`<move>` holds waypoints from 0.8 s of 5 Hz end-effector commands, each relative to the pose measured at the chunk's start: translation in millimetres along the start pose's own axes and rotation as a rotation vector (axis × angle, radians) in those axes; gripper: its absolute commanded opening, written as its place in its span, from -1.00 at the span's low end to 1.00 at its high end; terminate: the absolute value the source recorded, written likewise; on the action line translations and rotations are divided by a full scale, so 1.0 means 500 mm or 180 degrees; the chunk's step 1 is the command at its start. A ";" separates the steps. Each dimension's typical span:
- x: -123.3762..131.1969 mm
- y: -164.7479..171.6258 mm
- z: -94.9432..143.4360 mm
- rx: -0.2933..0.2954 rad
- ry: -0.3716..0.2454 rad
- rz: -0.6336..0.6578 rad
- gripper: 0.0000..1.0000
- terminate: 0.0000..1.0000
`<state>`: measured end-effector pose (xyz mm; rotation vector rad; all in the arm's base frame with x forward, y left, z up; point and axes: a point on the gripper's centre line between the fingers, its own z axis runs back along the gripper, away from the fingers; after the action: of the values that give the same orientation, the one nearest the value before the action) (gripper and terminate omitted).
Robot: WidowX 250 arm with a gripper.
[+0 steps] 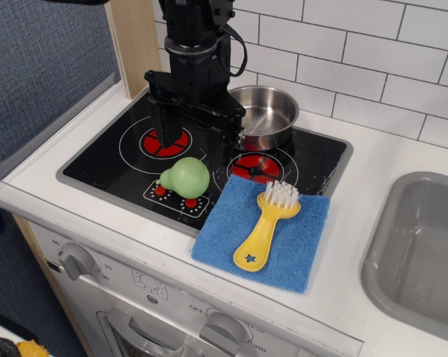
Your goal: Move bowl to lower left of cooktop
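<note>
My gripper should grip the bowl by its rim (293, 111) next. Then it can move the bowl to the cooktop's lower left (86, 171).
The bowl (267, 117) is a shiny steel pot standing upright on the back right part of the black cooktop (112, 160), behind the right red burner (255, 166). Its wire handle is not visible. My black gripper (200, 140) hangs just above the cooktop between the two burners, to the left of the bowl. Its jaws stand wide apart with nothing between them. The left finger (166, 137) is over the left burner (164, 141), and the right finger (235, 134) is close to the bowl's left rim.
A green toy pear (186, 177) lies on the cooktop's front edge by the red control dots. A blue cloth (298, 245) with a yellow brush (264, 230) overlaps the front right corner. A grey sink (424, 245) is at the right. A tiled wall stands behind.
</note>
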<state>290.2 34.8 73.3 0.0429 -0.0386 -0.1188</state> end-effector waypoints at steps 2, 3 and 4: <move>0.072 -0.027 0.006 -0.0027 -0.0075 -0.0082 1.00 -1.00; 0.143 -0.049 0.010 -0.0084 -0.0154 -0.0071 1.00 -1.00; 0.216 -0.059 -0.010 -0.0191 -0.0227 0.0020 1.00 -1.00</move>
<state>388.3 -4.3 46.9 -0.0250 -0.0444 -0.0982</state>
